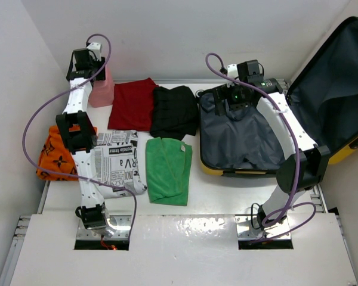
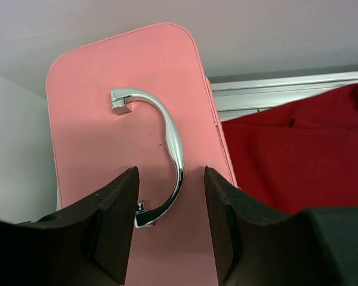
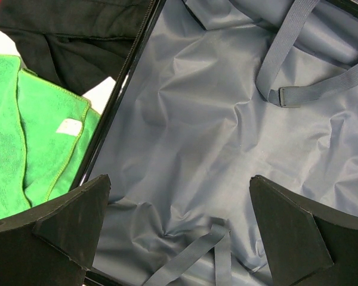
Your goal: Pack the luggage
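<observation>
The lower curve of the chrome handle is between the open fingers of my left gripper. My left gripper needs to close on the handle now. Closing now would hold it.
The yellow luggage (image 1: 210, 167) lies open at the right of the table, its grey-lined base (image 1: 241, 140) flat and its lid (image 1: 334, 89) propped up against the wall. My right gripper (image 1: 234, 102) hovers open and empty over the far part of the base. The right wrist view shows its open gripper (image 3: 179, 220) above the crumpled grey lining (image 3: 215, 131) and loose straps (image 3: 286, 77). My left gripper (image 1: 95, 59) is open over the small pink case (image 1: 101, 90). In the left wrist view its open gripper (image 2: 170, 220) straddles the lower end of the chrome handle (image 2: 176, 149) without closing on it.
Folded clothes lie left of the luggage: a red one (image 1: 133, 102), a black one (image 1: 174, 110), a green towel (image 1: 169, 170), a newspaper-print piece (image 1: 122, 161) and an orange patterned one (image 1: 51, 156). Walls close in at the back and left.
</observation>
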`<state>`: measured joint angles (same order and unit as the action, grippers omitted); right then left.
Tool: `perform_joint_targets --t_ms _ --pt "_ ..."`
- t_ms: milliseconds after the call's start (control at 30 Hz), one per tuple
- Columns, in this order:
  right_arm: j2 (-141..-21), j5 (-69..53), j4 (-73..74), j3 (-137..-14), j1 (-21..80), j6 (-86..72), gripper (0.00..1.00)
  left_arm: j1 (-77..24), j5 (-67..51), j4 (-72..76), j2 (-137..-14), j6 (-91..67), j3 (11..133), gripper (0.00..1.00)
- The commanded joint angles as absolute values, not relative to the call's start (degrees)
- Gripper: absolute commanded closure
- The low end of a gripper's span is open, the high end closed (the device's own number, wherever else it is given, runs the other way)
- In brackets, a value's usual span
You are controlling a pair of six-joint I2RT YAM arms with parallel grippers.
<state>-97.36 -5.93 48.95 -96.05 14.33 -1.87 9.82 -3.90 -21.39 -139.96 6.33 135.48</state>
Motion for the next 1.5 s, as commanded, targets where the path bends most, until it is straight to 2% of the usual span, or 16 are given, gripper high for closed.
perform_joint_targets --t_ms 0,100,200,333,533,600,633,667,1467 --pt "-95.6 -5.0 48.0 -96.2 14.7 -1.2 0.00 10.0 -1.3 -21.0 -141.4 7.1 136.7 0.48" --pt "-95.7 -5.2 47.9 -96.3 14.7 -1.2 0.00 11.3 -2.1 -21.0 -142.0 5.8 136.7 0.48" --pt "-95.7 -5.2 47.9 -96.6 14.7 -1.3 0.00 13.7 -6.5 -21.0 -143.3 3.0 136.7 0.57" --pt "-96.1 -5.2 48.3 -96.9 14.7 -1.3 0.00 15.5 -11.9 -23.0 -145.0 -0.2 136.7 0.75" --pt "-96.9 -5.2 48.3 -97.8 15.0 -1.1 0.00 15.5 -11.3 -24.6 -145.0 1.1 135.5 0.83" --pt "-97.2 -5.2 48.4 -98.3 15.5 -1.1 0.00 15.5 -10.7 -25.7 -145.0 1.7 135.5 0.95" --pt "-97.2 -5.1 48.4 -98.3 15.5 -1.1 0.00 15.5 -10.7 -25.7 -145.0 1.7 135.5 0.95" --pt "-97.3 -5.2 48.4 -98.4 15.7 -1.1 0.00 15.5 -10.7 -25.7 -144.2 1.7 135.0 1.00" --pt "-96.4 -7.9 47.5 -99.0 15.9 -3.3 0.00 15.5 -31.7 -10.5 -126.2 -22.8 134.4 1.00"
